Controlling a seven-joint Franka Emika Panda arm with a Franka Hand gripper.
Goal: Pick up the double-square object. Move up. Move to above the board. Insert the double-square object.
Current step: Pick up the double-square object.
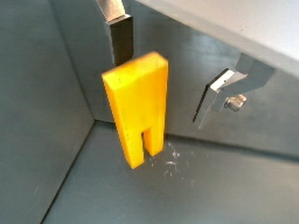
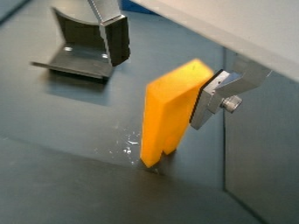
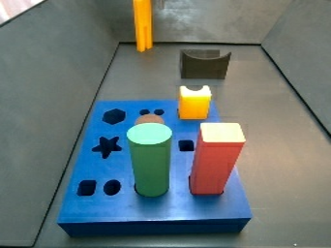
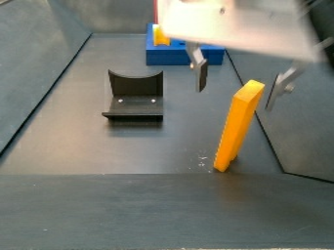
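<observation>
I should grab the orange bar by its upper end with my gripper next, so its slotted bottom end stays free to go into the board.
The double-square object is a tall, slim orange bar standing upright on the grey floor, with a slot at its foot in a wrist view. It also shows in a wrist view and at the far end in a side view. My gripper is open and straddles the bar's top, in both wrist views. One finger is close beside the bar, the other finger stands well apart. The blue board lies at the other end of the floor.
On the board stand a green cylinder, a thick red block and a short yellow-orange notched block. The dark fixture stands between board and bar, also in a wrist view. Grey walls enclose the floor.
</observation>
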